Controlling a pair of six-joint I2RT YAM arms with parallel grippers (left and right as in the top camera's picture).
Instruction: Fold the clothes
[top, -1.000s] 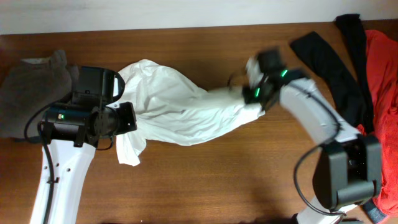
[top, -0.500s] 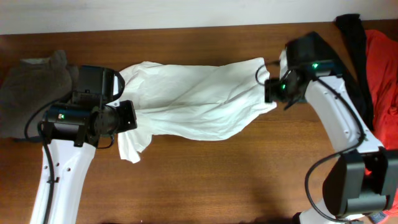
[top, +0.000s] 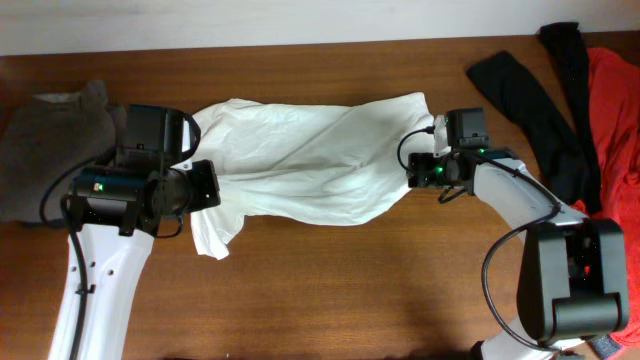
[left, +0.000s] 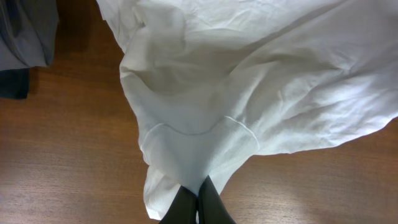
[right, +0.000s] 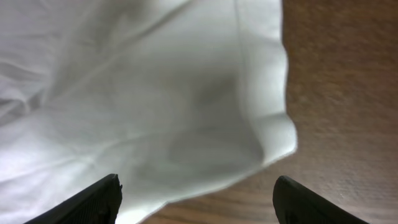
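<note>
My right gripper is to grab the white T-shirt next by its hem corner, opposite my left gripper, and so stretch the T-shirt straight for folding.
The white T-shirt lies stretched left to right across the wooden table, wrinkled, with no print showing. My left gripper holds its left end; in the left wrist view the black fingertips are shut on a fold of the shirt. My right gripper hovers at the shirt's right edge. Seen from the right wrist, its fingers stand wide apart over the shirt's hem corner, holding nothing. A long black garment and an orange-red one lie at the far right.
A grey-brown garment lies heaped at the far left, next to the left arm, and shows as grey cloth in the left wrist view. The table's far edge meets a pale wall along the top.
The right gripper drew the shirt's right end out to the right, spreading the bunched cloth flat, then opened and let go, dropping slightly toward the front. The left gripper kept still.
</note>
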